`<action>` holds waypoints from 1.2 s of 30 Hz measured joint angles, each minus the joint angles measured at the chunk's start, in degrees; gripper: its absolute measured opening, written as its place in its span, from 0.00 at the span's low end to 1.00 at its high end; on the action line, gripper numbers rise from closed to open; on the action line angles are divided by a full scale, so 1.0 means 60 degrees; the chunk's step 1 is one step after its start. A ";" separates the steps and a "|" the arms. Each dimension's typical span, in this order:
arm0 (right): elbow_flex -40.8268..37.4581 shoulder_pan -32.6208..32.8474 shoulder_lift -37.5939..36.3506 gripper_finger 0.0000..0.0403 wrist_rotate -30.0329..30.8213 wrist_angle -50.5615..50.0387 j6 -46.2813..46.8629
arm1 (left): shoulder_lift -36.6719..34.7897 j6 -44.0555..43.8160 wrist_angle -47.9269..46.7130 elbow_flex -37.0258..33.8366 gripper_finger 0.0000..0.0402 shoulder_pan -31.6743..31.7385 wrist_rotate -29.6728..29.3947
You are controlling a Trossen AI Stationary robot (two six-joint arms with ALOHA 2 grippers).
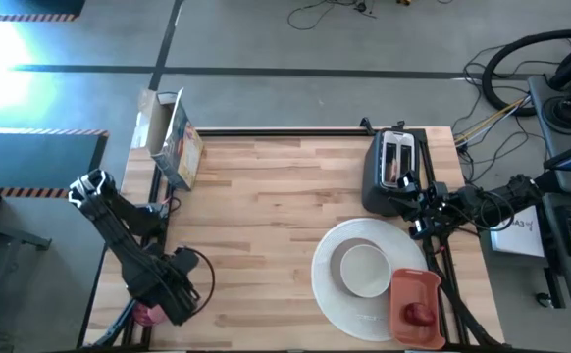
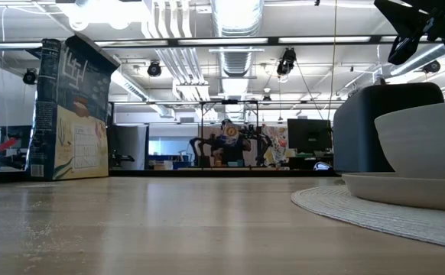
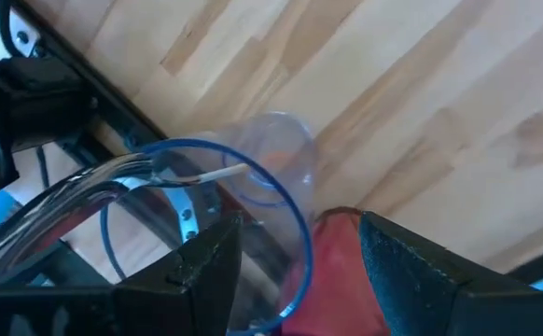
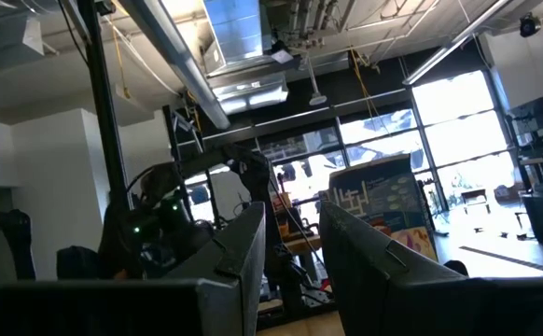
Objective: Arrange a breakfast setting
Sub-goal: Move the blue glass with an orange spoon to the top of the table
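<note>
A glass is to be set out for breakfast, so the robot's left gripper will next grab the clear glass (image 3: 273,163) by its rim.
My left gripper (image 1: 173,294) is low over the table's near left corner, fingers apart. In the left wrist view it (image 3: 299,271) has the clear glass (image 3: 273,163) and the pink tumbler (image 3: 339,266) between its fingers. The tumbler (image 1: 146,316) shows partly under the arm. My right gripper (image 1: 410,201) hangs high beside the black toaster (image 1: 393,167), part open and empty (image 4: 293,243). A small white bowl (image 1: 364,267) sits on a plate on the large white round placemat (image 1: 330,294). A dark-red fruit (image 1: 419,314) lies in the orange-red tray (image 1: 415,294). The spoon is out of view. My left gripper has one finger (image 3: 206,271) on the glass side and the other finger (image 3: 411,271) on the tumbler side, coming from above. I cannot tell whether either finger touches the glass or the tumbler.
A cereal box (image 1: 173,137) stands at the far left corner and also shows in the low view (image 2: 69,114). The tray overlaps the placemat's near right rim. Bare wood lies across the table's middle (image 1: 266,226). Cables loop beside my left gripper (image 1: 202,279).
</note>
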 joint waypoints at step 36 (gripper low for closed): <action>0.0000 0.0001 0.0000 0.24 0.0000 0.0000 0.0000 | -0.0020 0.1879 0.1516 -0.1070 0.01 0.0186 0.0555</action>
